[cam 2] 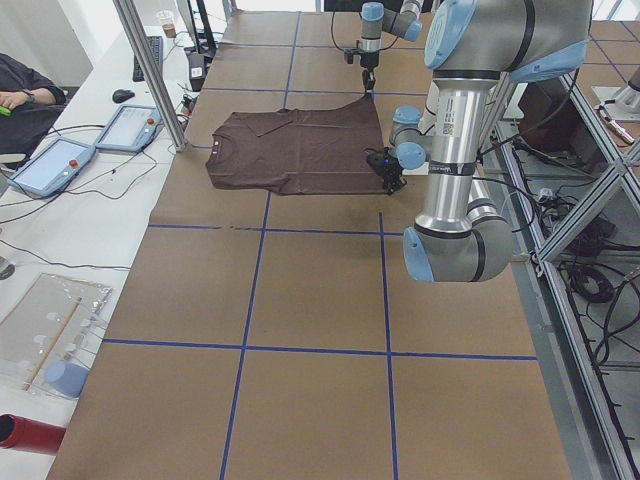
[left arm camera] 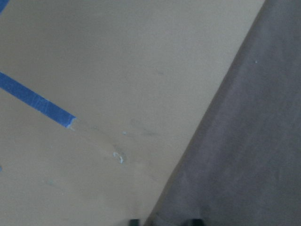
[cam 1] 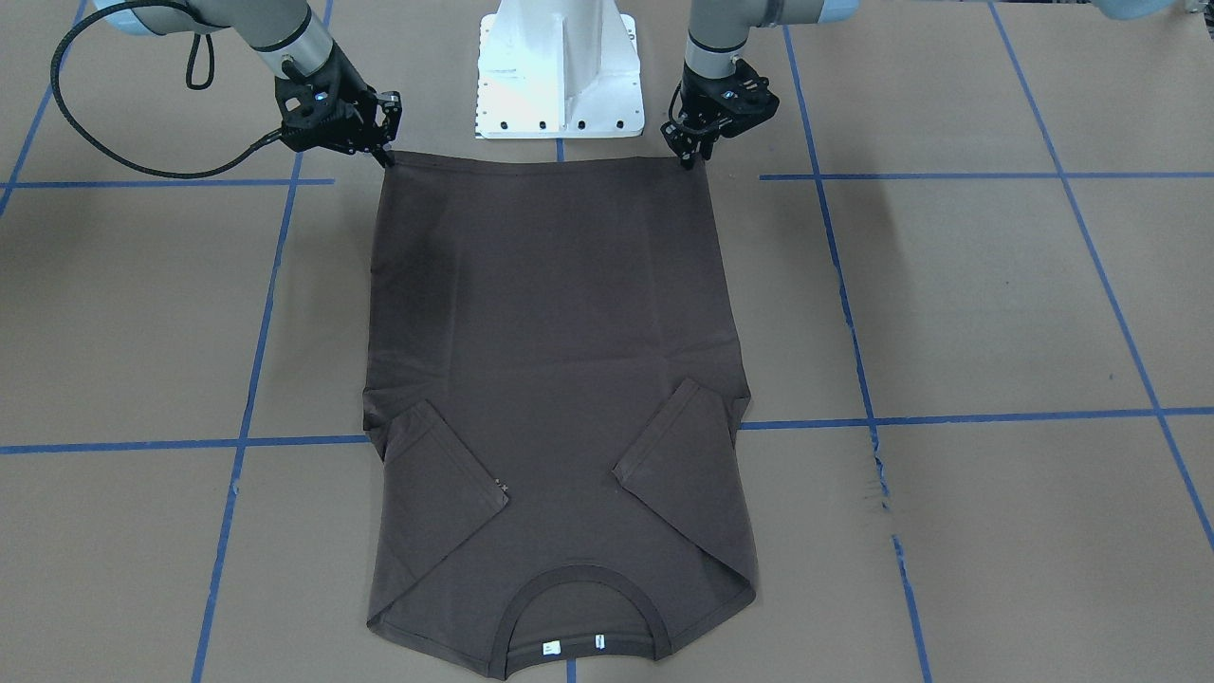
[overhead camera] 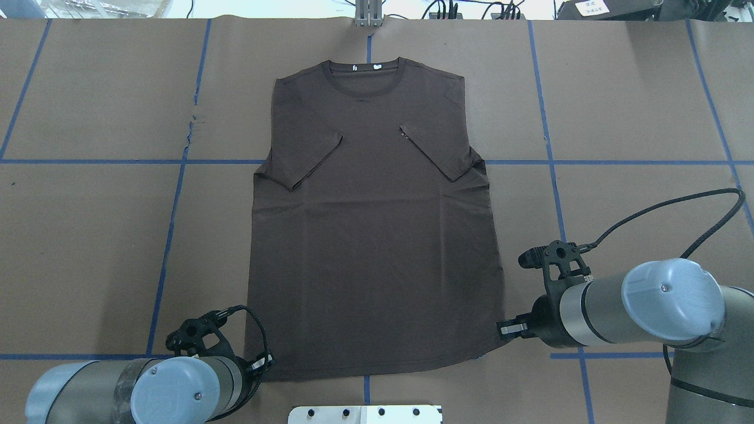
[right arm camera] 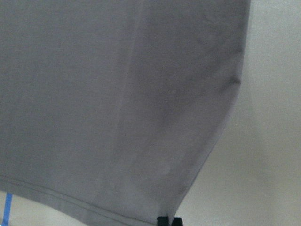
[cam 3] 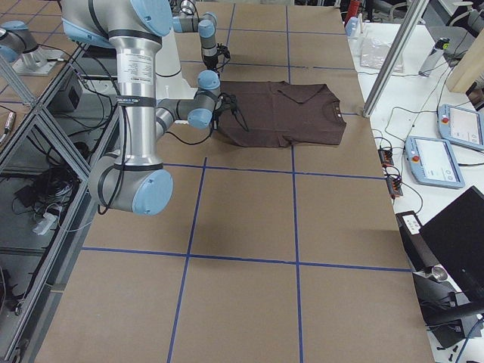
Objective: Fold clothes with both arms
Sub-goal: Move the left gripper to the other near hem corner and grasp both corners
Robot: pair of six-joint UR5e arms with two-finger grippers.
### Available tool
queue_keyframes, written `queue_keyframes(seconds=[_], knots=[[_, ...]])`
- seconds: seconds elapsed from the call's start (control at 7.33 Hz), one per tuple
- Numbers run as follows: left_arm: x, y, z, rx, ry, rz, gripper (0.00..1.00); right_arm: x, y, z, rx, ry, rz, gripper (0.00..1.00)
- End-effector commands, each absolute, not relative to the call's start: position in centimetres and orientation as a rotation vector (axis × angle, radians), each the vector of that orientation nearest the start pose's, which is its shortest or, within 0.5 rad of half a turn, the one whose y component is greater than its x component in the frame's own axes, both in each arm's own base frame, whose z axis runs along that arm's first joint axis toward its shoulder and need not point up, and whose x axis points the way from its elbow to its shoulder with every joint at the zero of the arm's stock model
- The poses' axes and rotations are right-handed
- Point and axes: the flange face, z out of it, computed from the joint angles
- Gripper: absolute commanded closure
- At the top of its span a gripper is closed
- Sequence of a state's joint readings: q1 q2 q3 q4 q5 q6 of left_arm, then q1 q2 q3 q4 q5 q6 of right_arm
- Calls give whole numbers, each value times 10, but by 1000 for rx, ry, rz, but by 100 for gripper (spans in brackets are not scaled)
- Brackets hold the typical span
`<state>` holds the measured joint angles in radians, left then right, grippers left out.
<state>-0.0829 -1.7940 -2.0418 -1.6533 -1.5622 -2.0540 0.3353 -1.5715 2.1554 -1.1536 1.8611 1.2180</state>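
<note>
The dark brown T-shirt is to be folded up toward its collar [cam 1: 580, 586], so next my left gripper will grab it by its hem corner [cam 1: 696, 163].
The dark brown T-shirt [cam 1: 560, 332] lies flat on the brown table, with its collar away from the robot and both sleeves folded in over the chest. It also shows in the overhead view [overhead camera: 377, 235]. My left gripper [cam 1: 695, 159] [overhead camera: 266, 360] is down at the shirt's near left hem corner. In the left wrist view its fingertips [left arm camera: 134, 222] stand apart, with the cloth corner [left arm camera: 244, 155] between them. My right gripper [cam 1: 386, 156] [overhead camera: 500, 330] is at the near right hem corner. In the right wrist view its tips [right arm camera: 162, 220] are close together on the hem [right arm camera: 117, 94].
The white pedestal base [cam 1: 558, 76] stands just behind the hem, between the arms. A black cable [overhead camera: 665, 206] loops from the right wrist. Blue tape lines [cam 1: 854, 341] cross the table. Operator desks with pendants [cam 2: 50, 165] lie beyond the collar side.
</note>
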Motion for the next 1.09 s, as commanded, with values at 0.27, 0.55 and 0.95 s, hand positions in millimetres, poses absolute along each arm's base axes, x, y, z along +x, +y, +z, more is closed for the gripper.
queue_keyframes(seconds=[0.27,0.55,0.95], knots=[[521,-179,321,-152,786,-541,100,-399,-252,339,87,-1026,-157,100],[495,-184,297,-151,816,-541,100,-397,-253,331,85,-1045,-161,100],[453,-175,259,-145,814,-504,100,-352,-234,310,36,-1100,-182,100]])
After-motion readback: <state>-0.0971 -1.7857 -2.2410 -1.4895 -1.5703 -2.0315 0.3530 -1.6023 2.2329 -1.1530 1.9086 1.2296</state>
